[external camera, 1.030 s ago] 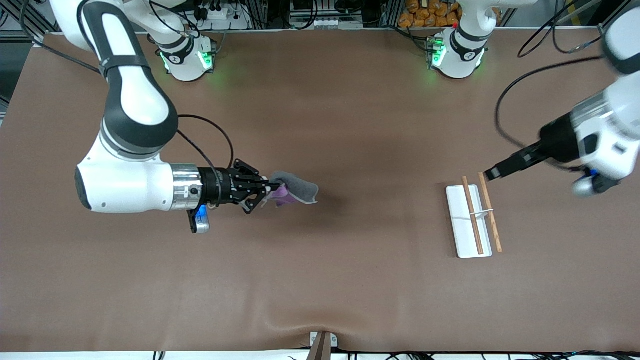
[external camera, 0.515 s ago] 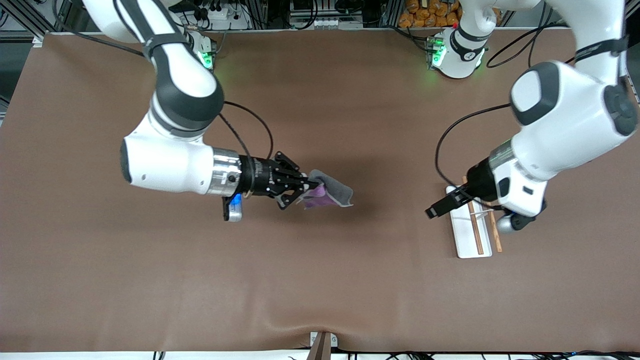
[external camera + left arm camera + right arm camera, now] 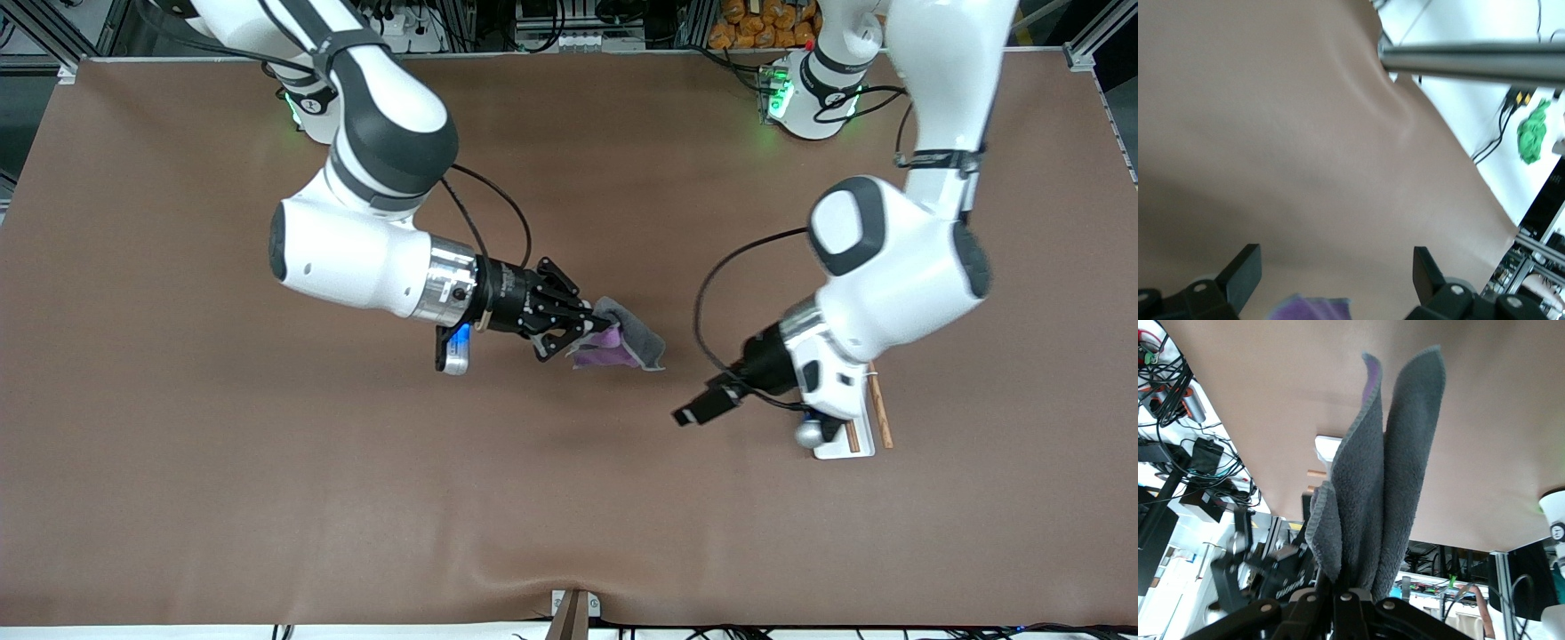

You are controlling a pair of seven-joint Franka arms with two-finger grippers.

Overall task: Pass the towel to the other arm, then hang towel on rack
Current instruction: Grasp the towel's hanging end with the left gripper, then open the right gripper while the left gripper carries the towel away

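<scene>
I should next take hold of the towel by its loose corner [image 3: 652, 363] with my left gripper, so I can take it over and hang it on the rack [image 3: 878, 411].
My right gripper [image 3: 594, 331] is shut on the towel [image 3: 629, 345], a grey cloth with a purple side, and holds it above the middle of the table. In the right wrist view the towel [image 3: 1386, 487] hangs folded from the shut gripper [image 3: 1345, 592]. My left gripper [image 3: 692, 413] is open and empty beside the towel, toward the left arm's end. In the left wrist view its fingertips [image 3: 1246, 267] stand wide apart around the gripper's middle [image 3: 1335, 273], with a purple towel corner [image 3: 1313, 308] at the edge. The rack [image 3: 878, 411] is mostly hidden under my left arm.
The brown table cover [image 3: 356, 498] has a raised wrinkle near the front edge. A metal bracket [image 3: 571, 612] sits at that edge. The rack's white base [image 3: 1325, 448] also shows in the right wrist view.
My right arm carried the towel toward the table's middle. My left arm swung from beside the rack, over it, toward the towel; its gripper now points at the towel.
</scene>
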